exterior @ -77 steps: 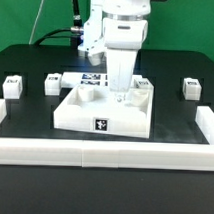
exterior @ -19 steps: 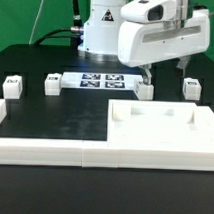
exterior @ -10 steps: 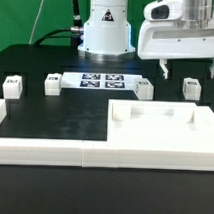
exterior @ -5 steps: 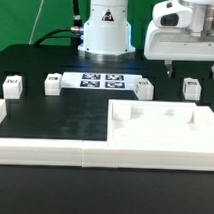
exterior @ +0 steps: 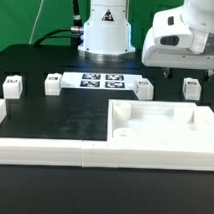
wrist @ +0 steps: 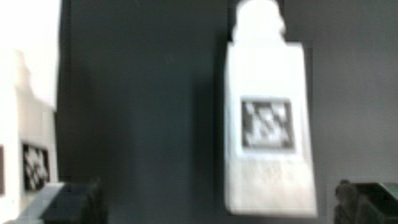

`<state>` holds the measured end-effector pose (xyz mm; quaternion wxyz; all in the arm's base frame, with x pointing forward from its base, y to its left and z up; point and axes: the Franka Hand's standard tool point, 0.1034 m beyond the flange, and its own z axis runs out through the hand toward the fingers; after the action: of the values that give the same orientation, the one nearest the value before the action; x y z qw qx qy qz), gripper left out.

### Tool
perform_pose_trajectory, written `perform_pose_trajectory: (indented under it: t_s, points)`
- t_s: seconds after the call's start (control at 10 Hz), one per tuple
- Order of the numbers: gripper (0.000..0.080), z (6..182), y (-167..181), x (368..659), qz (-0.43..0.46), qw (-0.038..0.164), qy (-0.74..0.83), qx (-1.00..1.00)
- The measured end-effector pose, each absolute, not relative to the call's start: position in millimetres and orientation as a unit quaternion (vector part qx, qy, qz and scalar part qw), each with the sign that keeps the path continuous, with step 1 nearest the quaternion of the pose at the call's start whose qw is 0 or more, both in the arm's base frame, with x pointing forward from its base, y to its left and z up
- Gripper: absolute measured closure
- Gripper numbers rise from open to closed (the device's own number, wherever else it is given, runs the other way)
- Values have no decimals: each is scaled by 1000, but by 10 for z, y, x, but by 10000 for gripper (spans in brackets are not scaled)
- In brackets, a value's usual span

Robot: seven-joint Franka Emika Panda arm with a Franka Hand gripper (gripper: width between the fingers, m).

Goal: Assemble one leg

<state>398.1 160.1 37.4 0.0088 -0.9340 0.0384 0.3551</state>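
My gripper should next grab the white leg by its tagged body (exterior: pixel 192 90) (wrist: pixel 269 150), so the leg's narrow tip stays free to join the white tray-like piece.
Four small white legs with tags lie in a row on the black table: one at the far left (exterior: pixel 12 86), one beside it (exterior: pixel 53 84), one right of the marker board (exterior: pixel 144 88) and one at the right (exterior: pixel 192 88). My gripper (exterior: pixel 193 74) hangs open just above the right leg, its fingers either side of it. In the wrist view that leg (wrist: pixel 267 110) lies between my dark fingertips (wrist: pixel 370 200), nearer one of them, and untouched. A neighbouring leg (wrist: pixel 32 140) shows at the picture's edge. My gripper (wrist: pixel 221 205) is empty.
The large white tray-like piece (exterior: pixel 159 125) lies at the front right against the white fence wall (exterior: pixel 43 151). The marker board (exterior: pixel 104 81) lies in front of the robot base (exterior: pixel 106 30).
The tray went from the table's middle to the front right corner and was let go. The gripper then moved to the exterior view's right and came up over the right leg.
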Motion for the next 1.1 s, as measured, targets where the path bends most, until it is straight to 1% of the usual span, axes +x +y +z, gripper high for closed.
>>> perform_pose_trajectory:
  t_s: [0.2,0.3,0.4,0.5,0.6,1.1]
  points:
    - [150,329,1631,3940,415,3,34,-909]
    - [150,372,1687,3853,476,6,38,-879]
    - [150,337,1740,3911,482,10,40,-875]
    - [150,365,1760,3915,480,10,38,-877]
    - [150,346,1754,3896,481,9,38,-876]
    - [150,108,1780,3753,476,8,40,-878]
